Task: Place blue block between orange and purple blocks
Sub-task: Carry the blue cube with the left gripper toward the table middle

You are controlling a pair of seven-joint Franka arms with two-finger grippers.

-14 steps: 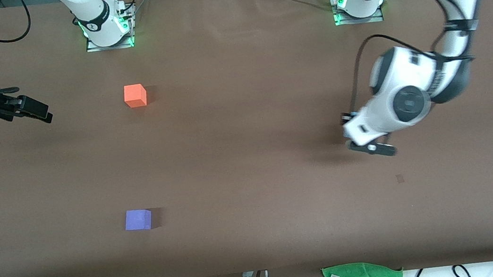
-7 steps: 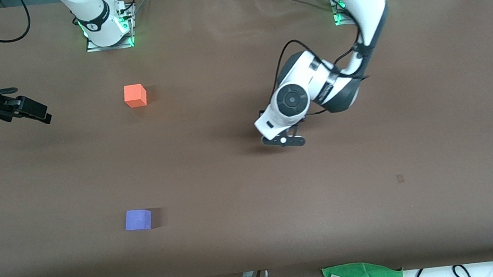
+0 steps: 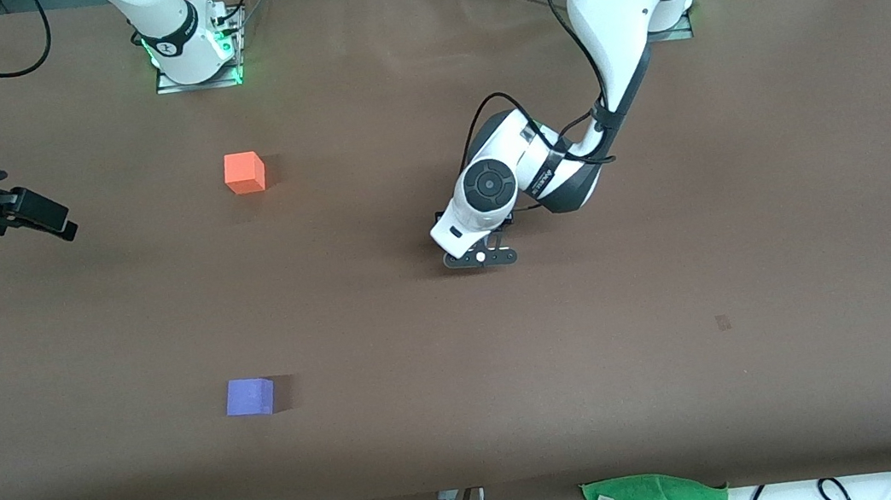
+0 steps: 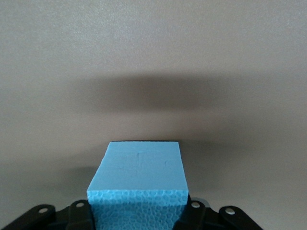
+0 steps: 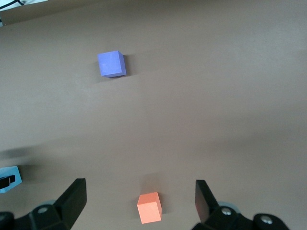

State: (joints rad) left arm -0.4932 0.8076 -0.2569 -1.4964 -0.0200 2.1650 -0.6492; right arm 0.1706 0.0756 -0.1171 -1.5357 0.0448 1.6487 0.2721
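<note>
The blue block's far edge (image 4: 143, 142) meets its shadow on the tabletop, so it is time for my left gripper to release the blue block now.
The orange block (image 3: 243, 173) sits toward the right arm's end of the table. The purple block (image 3: 249, 396) lies nearer the front camera than it, with a wide bare gap between them. My left gripper (image 3: 481, 258) hangs low over the middle of the table, shut on the blue block (image 4: 139, 177). The hand hides that cube in the front view. My right gripper (image 3: 36, 213) waits open over the right arm's end of the table, nothing between its fingers. Its wrist view shows the orange block (image 5: 149, 207), the purple block (image 5: 111, 63) and a corner of the blue block (image 5: 9, 178).
A green cloth (image 3: 655, 499) lies past the table's edge nearest the front camera, among cables. A small dark mark (image 3: 723, 323) shows on the brown table cover toward the left arm's end. The arm bases (image 3: 194, 51) stand along the table's farthest edge.
The left arm has swung from its own end toward the table's middle, carrying the blue block, and slowed there. The right gripper has drifted slightly toward its end of the table.
</note>
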